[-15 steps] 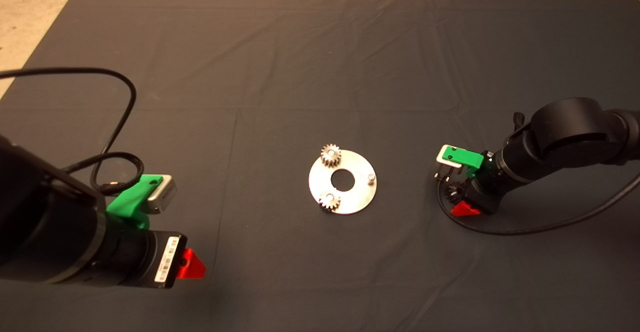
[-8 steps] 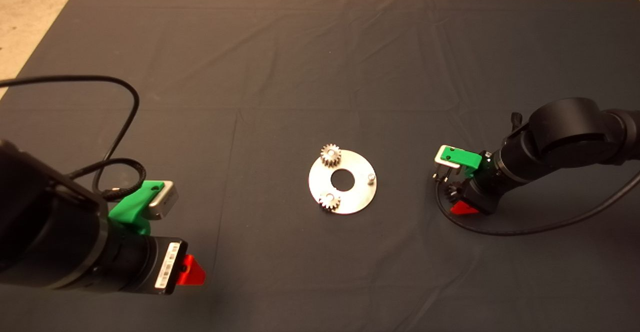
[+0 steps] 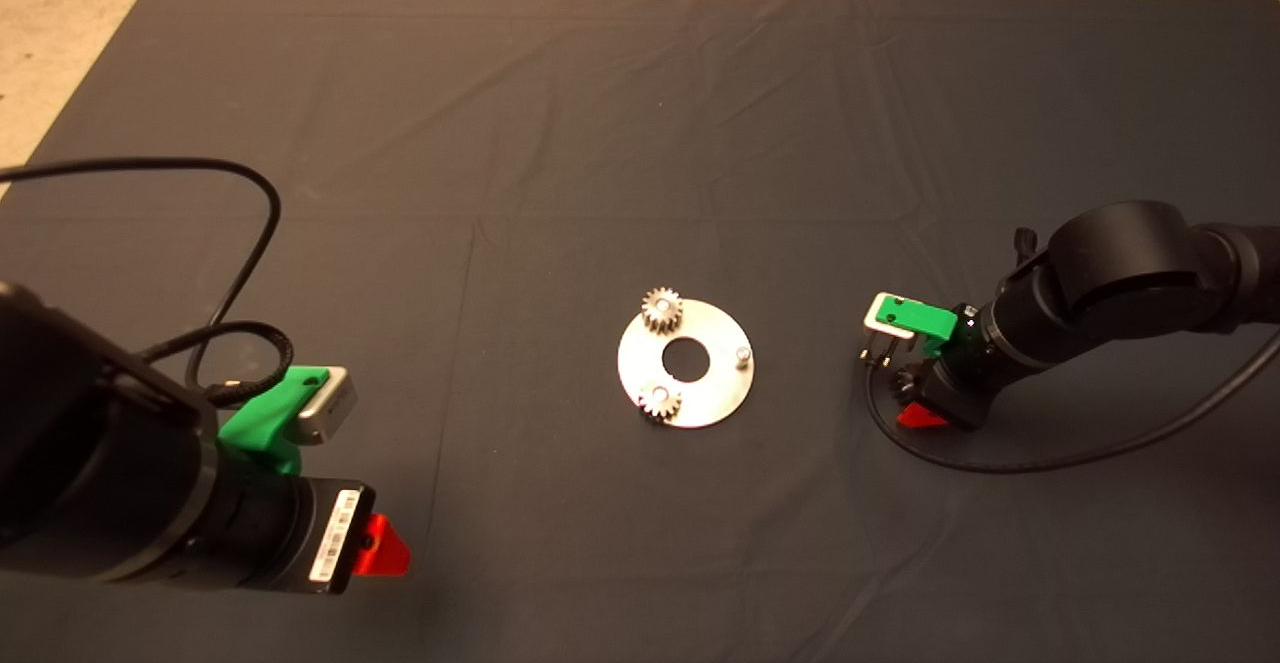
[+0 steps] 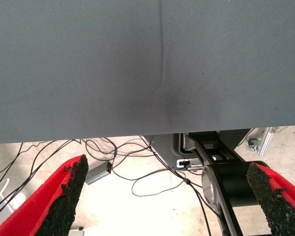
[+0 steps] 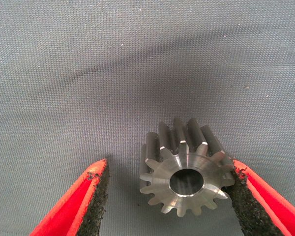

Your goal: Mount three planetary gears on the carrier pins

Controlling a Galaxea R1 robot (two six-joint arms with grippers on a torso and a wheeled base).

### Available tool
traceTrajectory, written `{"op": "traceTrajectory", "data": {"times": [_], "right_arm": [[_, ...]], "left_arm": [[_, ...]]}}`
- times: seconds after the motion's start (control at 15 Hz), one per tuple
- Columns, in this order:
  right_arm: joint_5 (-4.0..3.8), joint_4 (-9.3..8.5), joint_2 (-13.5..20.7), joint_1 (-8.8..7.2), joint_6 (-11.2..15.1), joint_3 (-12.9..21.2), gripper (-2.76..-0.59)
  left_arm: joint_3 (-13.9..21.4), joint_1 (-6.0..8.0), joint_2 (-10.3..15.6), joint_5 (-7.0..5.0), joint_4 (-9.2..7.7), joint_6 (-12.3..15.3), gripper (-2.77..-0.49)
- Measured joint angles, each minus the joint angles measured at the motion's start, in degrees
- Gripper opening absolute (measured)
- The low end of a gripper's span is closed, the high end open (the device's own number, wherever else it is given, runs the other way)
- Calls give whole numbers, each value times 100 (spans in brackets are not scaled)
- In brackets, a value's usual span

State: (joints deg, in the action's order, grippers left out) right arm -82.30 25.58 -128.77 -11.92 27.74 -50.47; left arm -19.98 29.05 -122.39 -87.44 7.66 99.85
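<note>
My right gripper is to grab the third gear by its toothed rim (image 5: 156,169) next, so its center hole stays free to slide onto the bare carrier pin.
The silver disc (image 3: 722,386) lies mid-mat with two planetary gears seated on carrier pins, one on the far side (image 3: 661,309) and one on the near side (image 3: 659,401). A third carrier pin (image 3: 742,354) stands bare on the disc's right. My right gripper (image 3: 905,388) is low over the mat to the right of the disc. In the right wrist view, the right gripper (image 5: 169,167) is open around a third planetary gear (image 5: 187,169) lying on the mat. One pad (image 5: 241,196) touches the gear's teeth and the other pad (image 5: 96,194) stands apart from it. My left gripper (image 4: 167,169) is open and holds nothing.
The left gripper (image 3: 385,548) waits at the lower left, over the mat's near edge. The left wrist view shows floor cables (image 4: 137,172) beyond that edge. A black cable (image 3: 1000,463) hangs in a loop above the mat beside the right arm.
The right gripper has shifted slightly left, toward the disc. The left arm has drawn back a little toward the near edge.
</note>
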Motion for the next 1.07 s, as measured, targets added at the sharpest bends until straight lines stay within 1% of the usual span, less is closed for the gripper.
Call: {"op": "traceTrajectory", "data": {"times": [0.07, 0.27, 0.33, 0.4, 0.6, 0.67, 0.87, 0.93, 1.07], "right_arm": [[0, 0, 0, 0, 1, -5, -181], [0, 0, 1, 0, -2, -13, -182], [-2, 2, 2, 0, -2, -29, -192], [0, 8, 2, 0, -2, -40, -196], [0, 9, 2, 0, -2, -57, -197], [-6, 13, 2, 0, -2, -61, -207], [-6, 80, 2, 0, -2, -61, -216], [-6, 102, 2, 2, -2, -61, -221], [-4, 121, 2, 2, -2, -61, -221]], "left_arm": [[0, 0, 1, 1, 1, 0, -95], [0, 0, -2, 1, 2, 0, -95], [0, 0, 1, 1, -1, 0, -95], [0, -2, 1, -2, -1, 0, -95], [0, -10, -2, -1, -4, 0, -95], [0, -15, -2, 1, -27, -2, -95], [2, -15, -2, 1, -55, 0, -95], [9, -15, 0, 0, -63, -2, -95], [22, -15, 1, 1, -81, -2, -95]]}}
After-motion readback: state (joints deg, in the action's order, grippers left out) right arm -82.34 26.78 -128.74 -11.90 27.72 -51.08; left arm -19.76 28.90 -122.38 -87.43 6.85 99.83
